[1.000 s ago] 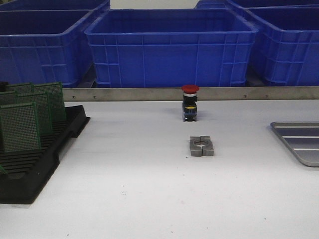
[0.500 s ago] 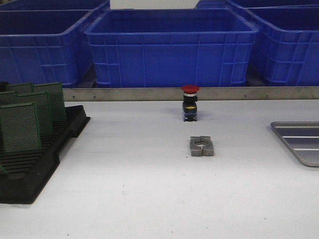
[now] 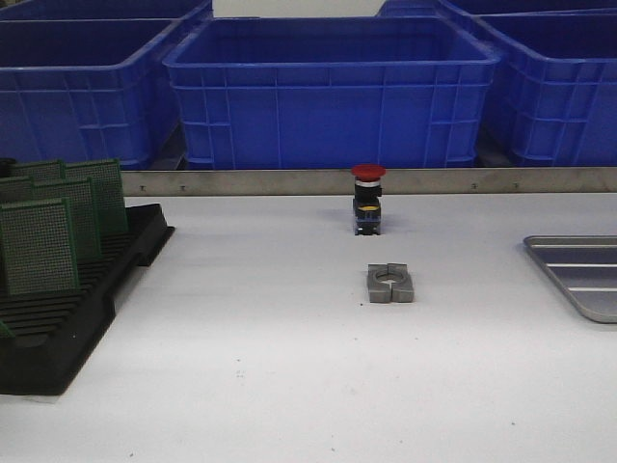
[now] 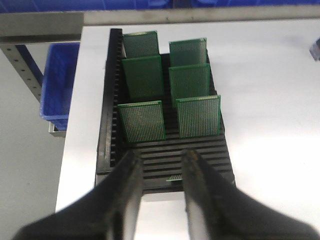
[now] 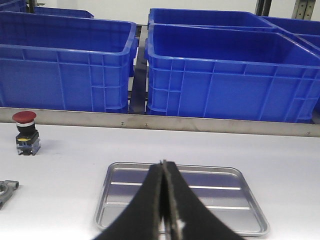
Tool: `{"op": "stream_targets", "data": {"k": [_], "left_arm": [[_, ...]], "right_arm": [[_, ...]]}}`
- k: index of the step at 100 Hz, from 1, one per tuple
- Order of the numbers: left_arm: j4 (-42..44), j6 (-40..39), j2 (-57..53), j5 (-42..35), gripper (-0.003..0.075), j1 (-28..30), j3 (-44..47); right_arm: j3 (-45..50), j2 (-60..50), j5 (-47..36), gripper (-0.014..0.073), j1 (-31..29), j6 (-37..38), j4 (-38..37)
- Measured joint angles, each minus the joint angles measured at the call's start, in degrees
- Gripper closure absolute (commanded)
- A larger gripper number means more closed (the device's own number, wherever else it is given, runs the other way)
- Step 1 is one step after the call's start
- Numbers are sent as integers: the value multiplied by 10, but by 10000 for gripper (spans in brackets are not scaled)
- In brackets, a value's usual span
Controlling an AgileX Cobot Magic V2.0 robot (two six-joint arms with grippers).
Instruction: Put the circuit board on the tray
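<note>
The lower end of the circuit board stands in the slots of the black rack, so my left gripper should grab the board by its exposed top edge next.
Several green circuit boards [image 3: 39, 246] stand upright in the slots of a black rack [image 3: 58, 328] at the table's left. In the left wrist view the boards [image 4: 142, 121] stand in two rows in the rack [image 4: 200, 152]. My left gripper [image 4: 161, 161] is open and empty, above the rack's near end, short of the nearest boards. The silver-grey tray [image 3: 578, 275] lies at the table's right edge, cut off by the frame. In the right wrist view the tray [image 5: 117, 200] is empty. My right gripper [image 5: 163, 163] is shut and empty above it.
A red-capped push button [image 3: 367, 198] stands at the middle back, and also shows in the right wrist view [image 5: 26, 132]. A grey metal clamp block [image 3: 390, 284] lies in front of it. Big blue crates [image 3: 328, 92] stand behind a metal rail [image 3: 241, 182].
</note>
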Motion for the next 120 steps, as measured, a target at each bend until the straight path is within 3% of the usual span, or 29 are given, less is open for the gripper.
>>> {"op": "stream_targets", "data": {"k": [13, 37, 51, 68, 89, 120], "left_arm": [[-55, 138, 72, 30, 346, 0, -35], [-128, 575, 173, 137, 367, 0, -57], [-129, 735, 216, 150, 394, 0, -54], [-129, 778, 268, 139, 394, 0, -48], [-129, 786, 322, 71, 394, -20, -45], [-131, 794, 423, 43, 398, -42, -45]], "right_arm": [[0, 0, 0, 653, 0, 0, 0], [0, 0, 0, 653, 0, 0, 0], [0, 0, 0, 653, 0, 0, 0], [0, 0, 0, 653, 0, 0, 0], [0, 0, 0, 653, 0, 0, 0], [0, 0, 0, 653, 0, 0, 0]]}}
